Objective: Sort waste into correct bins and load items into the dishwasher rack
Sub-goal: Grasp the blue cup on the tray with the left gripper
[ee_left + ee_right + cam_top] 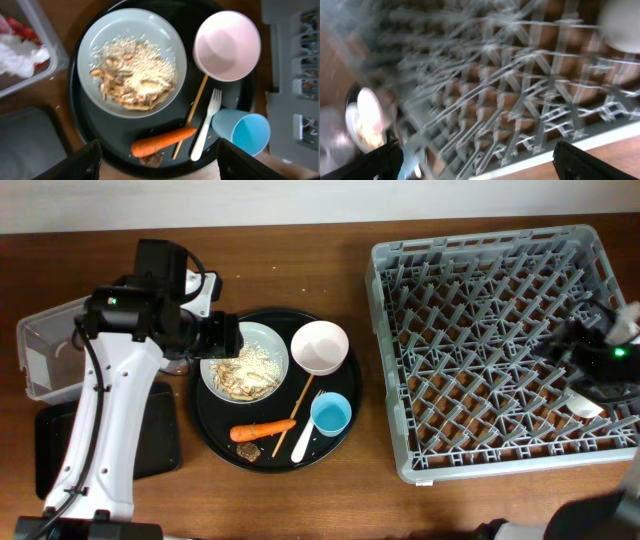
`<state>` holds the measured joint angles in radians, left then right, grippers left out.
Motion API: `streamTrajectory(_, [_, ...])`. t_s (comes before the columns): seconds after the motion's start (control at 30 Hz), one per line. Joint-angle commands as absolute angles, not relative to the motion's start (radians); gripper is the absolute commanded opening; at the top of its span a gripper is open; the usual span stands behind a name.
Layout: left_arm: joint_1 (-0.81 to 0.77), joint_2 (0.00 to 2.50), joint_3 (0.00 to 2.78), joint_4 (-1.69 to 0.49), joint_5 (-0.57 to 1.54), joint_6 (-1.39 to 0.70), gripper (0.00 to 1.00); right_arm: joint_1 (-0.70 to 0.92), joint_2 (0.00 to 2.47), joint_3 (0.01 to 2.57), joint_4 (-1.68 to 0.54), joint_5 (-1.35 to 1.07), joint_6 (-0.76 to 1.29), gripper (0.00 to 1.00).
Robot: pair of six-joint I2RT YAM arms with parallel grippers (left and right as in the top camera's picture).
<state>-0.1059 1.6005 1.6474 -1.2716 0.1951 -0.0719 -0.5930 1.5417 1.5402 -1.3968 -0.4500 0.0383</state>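
Note:
The left gripper next needs to grab the blue cup's rim beside the fork to load the cup. The base of the blue cup stays free for the right gripper to grab.
The white plate (131,62) of pale food scraps (135,80), pink bowl (227,45), blue cup (242,132), white fork (206,125), carrot (162,141) and brown bit (151,160) lie on the round black tray (215,430). My left gripper (160,167) is open and empty above the tray's back left edge, also seen overhead (228,335). Red wrapper (20,29) and tissue (20,52) lie in the clear tub (40,330). My right gripper (485,165) is open and empty over the grey rack (480,450). A pale round thing (620,22), perhaps the cream cup, sits in the rack.
The shallow black rectangular tray (155,435) lies in front of the clear tub, partly under my left arm. A thin wooden stick (192,112) lies on the round tray between plate and fork. The right wrist view is blurred.

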Motion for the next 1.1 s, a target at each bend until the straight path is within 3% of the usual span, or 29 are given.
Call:
streamTrajectory(0.0, [-0.168,1.595,1.644,-1.250,0.249,-0.074,0.74,-0.439,1.435,1.556,-1.420,-0.442,-0.022,0.99])
streamTrajectory(0.27, [-0.369,1.635,1.480,-1.191,0.249,-0.075,0.73,-0.181,1.422,1.551,-1.462,-0.315,-0.022,0.99])
streamTrajectory(0.57, [-0.540,1.781,1.359,-1.054,0.281,-0.105,0.71,-0.157,1.430,1.551,-1.462,-0.304,-0.022,0.99])
streamTrajectory(0.6, [-0.543,1.804,1.359,-1.054,0.273,-0.105,0.60,-0.157,1.430,1.551,-1.462,-0.303,-0.022,0.99])
streamTrajectory(0.7, [-0.542,1.842,1.359,-1.039,0.266,-0.105,0.40,-0.157,1.430,1.551,-1.462,-0.302,-0.022,0.99])
streamTrajectory(0.77, [-0.542,1.853,1.359,-1.025,0.266,-0.105,0.16,-0.157,1.430,1.551,-1.462,-0.302,-0.022,0.99])
streamTrajectory(0.83, [-0.540,1.853,1.359,-1.021,0.266,-0.105,0.02,-0.157,1.430,1.551,-1.462,-0.302,-0.022,0.99])
streamTrajectory(1.07, [-0.492,1.834,1.426,-1.072,0.274,-0.103,0.00,-0.157,1.430,1.551,-1.462,-0.301,-0.023,0.99])
